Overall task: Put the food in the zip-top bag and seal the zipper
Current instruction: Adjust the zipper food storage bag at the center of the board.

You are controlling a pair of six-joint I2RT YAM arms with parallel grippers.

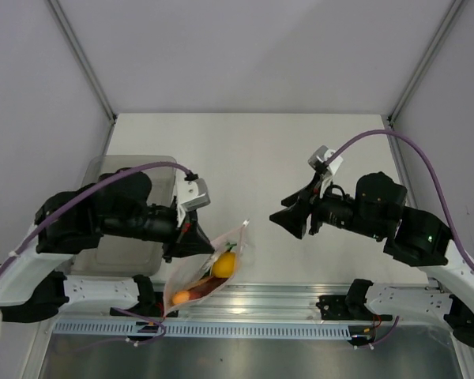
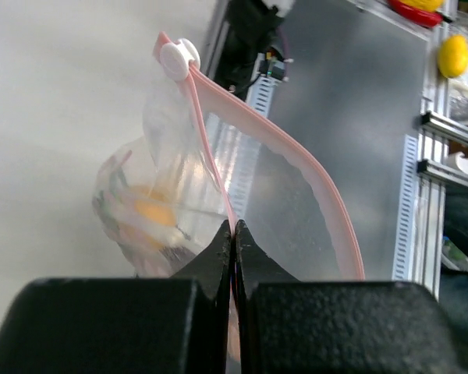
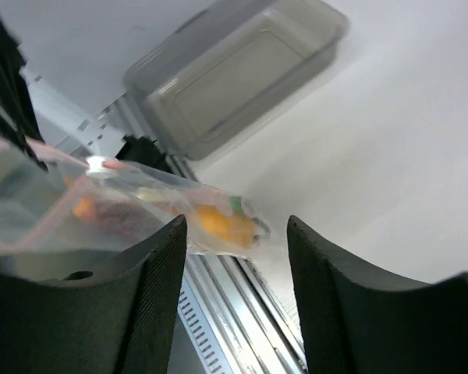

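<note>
Next, my right gripper grabs the zipper end by the white slider [image 1: 245, 226] [image 3: 104, 166], so my left gripper pulls the slider and the zipper gets sealed.
The clear zip-top bag [image 1: 208, 276] hangs tilted over the table's near edge, left of centre. My left gripper [image 1: 196, 237] is shut on its pinkish-red zipper [image 2: 208, 132]; in the left wrist view the gripper [image 2: 234, 227] pinches one strip. The other strip [image 2: 335, 226] bows away, so the mouth gapes. A white slider [image 2: 178, 56] sits at the far end. The food is inside the bag: a yellow lemon [image 1: 223, 264], an orange carrot piece [image 1: 180, 298] and a dark red piece [image 1: 201, 287]. My right gripper [image 1: 288, 221] is open and empty, to the bag's right, facing it [image 3: 235, 226]. The bag [image 3: 132, 206] and lemon [image 3: 218, 222] show beyond its fingers.
A translucent grey bin [image 1: 154, 170] stands on the table at the left, partly under my left arm, and also shows in the right wrist view [image 3: 234, 70]. An aluminium rail [image 1: 300, 296] runs along the near table edge below the bag. Walls enclose the table at the back and both sides.
</note>
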